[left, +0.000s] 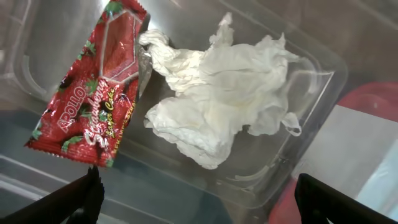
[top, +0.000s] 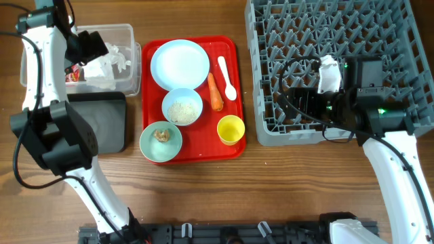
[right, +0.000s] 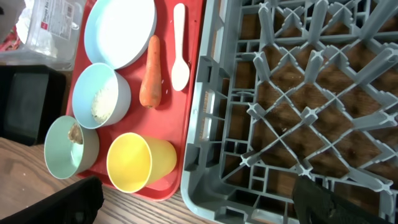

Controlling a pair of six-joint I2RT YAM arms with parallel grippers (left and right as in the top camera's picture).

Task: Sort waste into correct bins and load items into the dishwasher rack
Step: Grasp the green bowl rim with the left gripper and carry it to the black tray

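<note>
Next, my left gripper grabs the bowl with the brown lump [top: 161, 141] by its rim facing the yellow cup to tip waste into the black bin [top: 99, 125].
The red wrapper [left: 93, 87] and the crumpled tissue [left: 217, 106] lie inside the clear bin [top: 30, 61]. My left gripper [left: 199, 202] hangs open and empty above them. On the red tray [top: 234, 152] are the plate [top: 180, 63], a bowl with rice [top: 182, 107], a bowl with a brown lump [top: 161, 141], the yellow cup [top: 230, 129], the carrot [top: 215, 93] and the spoon [top: 227, 78]. My right gripper [right: 199, 202] is open and empty above the front left corner of the rack [right: 298, 93], beside the yellow cup [right: 134, 162].
The black bin [top: 95, 122] sits in front of the clear bin, left of the tray. The grey rack [top: 339, 41] fills the right side, with my right arm lying over its front part. Bare wooden table [top: 271, 190] runs along the front.
</note>
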